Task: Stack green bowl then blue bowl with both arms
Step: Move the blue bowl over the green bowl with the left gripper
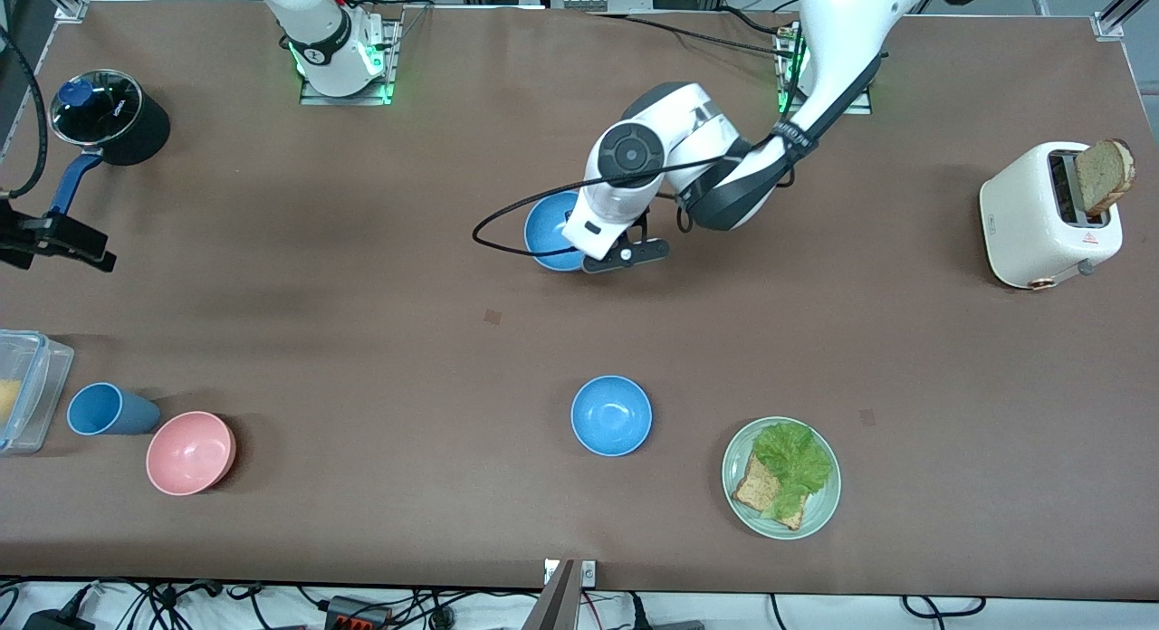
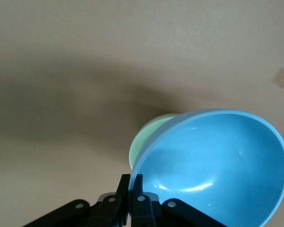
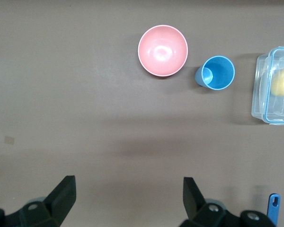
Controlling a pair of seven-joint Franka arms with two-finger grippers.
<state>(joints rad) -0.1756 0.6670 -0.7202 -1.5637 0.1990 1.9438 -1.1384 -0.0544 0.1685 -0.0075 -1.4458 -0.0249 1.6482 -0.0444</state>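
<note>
The blue bowl is tilted and off-center over the green bowl's rim (image 2: 143,136), so my left gripper should keep holding the blue bowl until I center and lower it.
My left gripper (image 2: 131,182) is shut on the rim of a sky-blue bowl (image 2: 217,165), about mid-table toward the robots' bases. The pale green bowl (image 2: 149,135) peeks out from under that blue bowl, which sits over it. I cannot tell whether the two touch. In the front view the left arm covers half of the held blue bowl (image 1: 548,232) and hides the green bowl. A second blue bowl (image 1: 611,415) stands alone, nearer the front camera. My right gripper (image 3: 128,184) hangs open above bare table at the right arm's end, holding nothing.
A pink bowl (image 1: 190,453), a blue cup (image 1: 101,410) and a clear container (image 1: 23,390) sit at the right arm's end. A black pot (image 1: 109,114) stands nearer the bases. A plate with lettuce and bread (image 1: 738,449) and a toaster (image 1: 1041,218) are at the left arm's end.
</note>
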